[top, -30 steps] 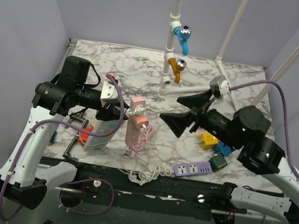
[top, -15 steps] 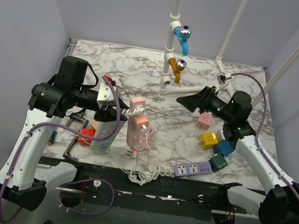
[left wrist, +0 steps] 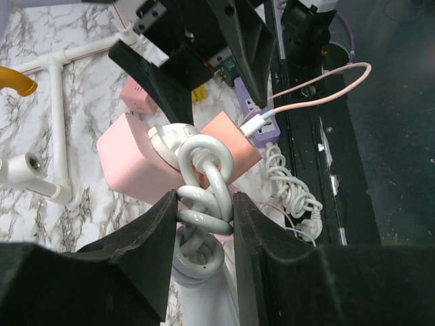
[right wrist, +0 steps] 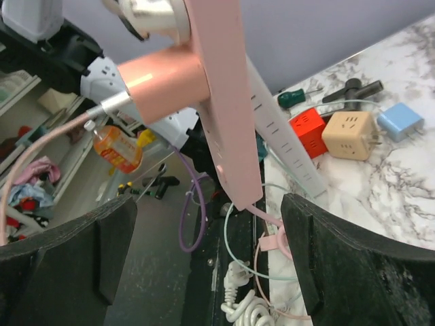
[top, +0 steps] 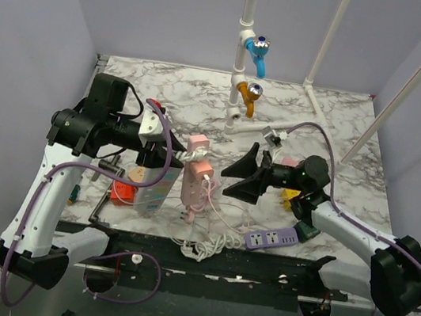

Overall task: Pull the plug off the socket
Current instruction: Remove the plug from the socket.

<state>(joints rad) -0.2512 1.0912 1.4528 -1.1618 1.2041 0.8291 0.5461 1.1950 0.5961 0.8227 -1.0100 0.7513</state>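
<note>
I should hold the pink socket strip [top: 191,181] by its narrow side with my right gripper, which leaves the plug and charger free. Then my left gripper can pull the plug off.
The pink socket strip [top: 191,181] is tilted up at the table's front middle. A white plug [left wrist: 170,138] sits in its face, and the plug's knotted white cord [left wrist: 204,183] runs back between my left gripper's [left wrist: 205,198] fingers. The left gripper [top: 175,155] is shut on that cord just behind the plug. A pink charger [right wrist: 163,78] with a thin pink cable is plugged into the strip's [right wrist: 224,102] face, just below the white plug. My right gripper [top: 226,185] is open, its wide fingers [right wrist: 346,251] still short of the strip, to its right, without touching it.
Red [right wrist: 309,129], tan [right wrist: 350,132] and blue [right wrist: 401,119] cube adapters lie at the left behind a white slotted strip [right wrist: 285,149]. A purple power strip [top: 270,237] and a coiled white cord [top: 208,246] lie at the front edge. A white pipe stand [top: 241,91] rises at the back.
My right arm has lowered, bringing its open gripper beside the pink strip. The left gripper has stayed shut on the cord, shifting slightly right.
</note>
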